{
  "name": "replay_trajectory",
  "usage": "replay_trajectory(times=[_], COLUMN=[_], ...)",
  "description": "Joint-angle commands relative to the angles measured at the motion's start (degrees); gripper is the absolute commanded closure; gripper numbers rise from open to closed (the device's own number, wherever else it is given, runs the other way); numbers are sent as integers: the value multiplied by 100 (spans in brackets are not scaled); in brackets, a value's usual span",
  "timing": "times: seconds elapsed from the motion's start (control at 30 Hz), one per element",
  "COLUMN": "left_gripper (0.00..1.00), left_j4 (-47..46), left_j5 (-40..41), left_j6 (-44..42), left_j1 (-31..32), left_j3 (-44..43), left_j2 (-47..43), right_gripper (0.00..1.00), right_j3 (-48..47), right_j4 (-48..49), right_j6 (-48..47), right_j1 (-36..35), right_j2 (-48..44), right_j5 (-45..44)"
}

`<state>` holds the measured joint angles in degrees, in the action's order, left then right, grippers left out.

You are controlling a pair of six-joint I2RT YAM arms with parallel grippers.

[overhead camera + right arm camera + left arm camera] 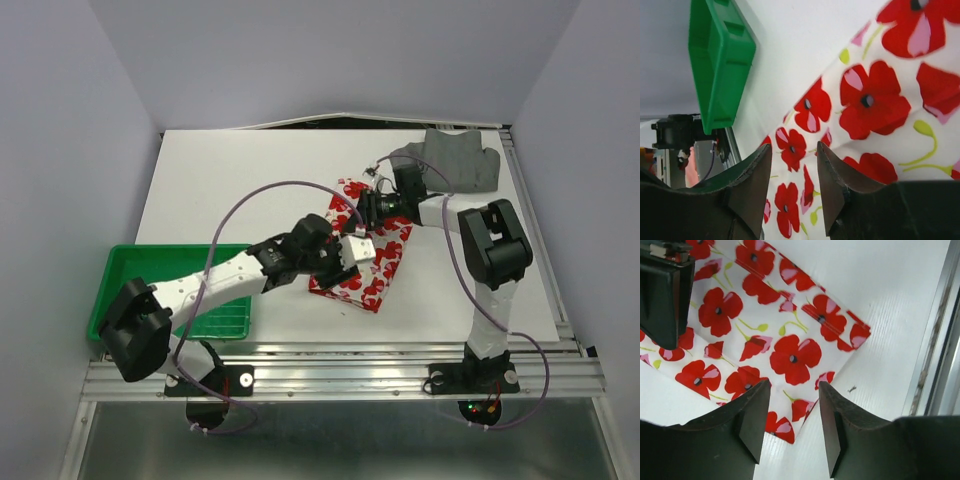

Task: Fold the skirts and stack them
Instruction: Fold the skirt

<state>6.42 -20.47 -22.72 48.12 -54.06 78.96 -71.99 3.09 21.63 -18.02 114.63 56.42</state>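
My left gripper is next going to grab the white skirt's near edge [321, 292] [804, 423], but it is still open above the cloth, so it needs to go lower before it closes.
The white skirt with red flower print [378, 285] lies folded flat at the table's middle. It also shows in the left wrist view [790, 340] and the right wrist view [875, 100]. My left gripper [360, 252] is open and empty, just above a corner of this skirt [792, 390]. My right gripper [350, 214] is open and empty over the skirt's far part [794, 150]. One of its fingers [662, 295] shows in the left wrist view. The dark grey skirt [460, 160] lies bunched at the back right, apart from both grippers.
A green plastic tray [130, 270] sits at the near left table edge and shows in the right wrist view [720, 60]. A metal rail [350, 360] runs along the table's near edge. Grey walls close in the back and sides.
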Motion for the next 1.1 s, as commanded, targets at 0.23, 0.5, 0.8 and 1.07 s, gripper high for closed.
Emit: replay_trajectory(times=[0.23,0.5,0.8,1.07], left_gripper=[39,44,45,49], left_j4=[1,-922,-1002,-984], left_j5=[2275,2829,2654,2566], left_j6=[-2271,-2404,-2527,-2597], left_j1=[1375,1683,1921,1956], left_j3=[722,941,1038,1064], left_j2=[356,867,1306,1596], right_gripper=[54,54,55,55], right_j3=[431,501,501,457], right_j4=[-265,-265,-292,-292], right_j6=[-651,-774,-844,-844], right_j1=[18,18,18,18], right_j2=[727,965,1026,1097], right_j5=[202,88,62,62])
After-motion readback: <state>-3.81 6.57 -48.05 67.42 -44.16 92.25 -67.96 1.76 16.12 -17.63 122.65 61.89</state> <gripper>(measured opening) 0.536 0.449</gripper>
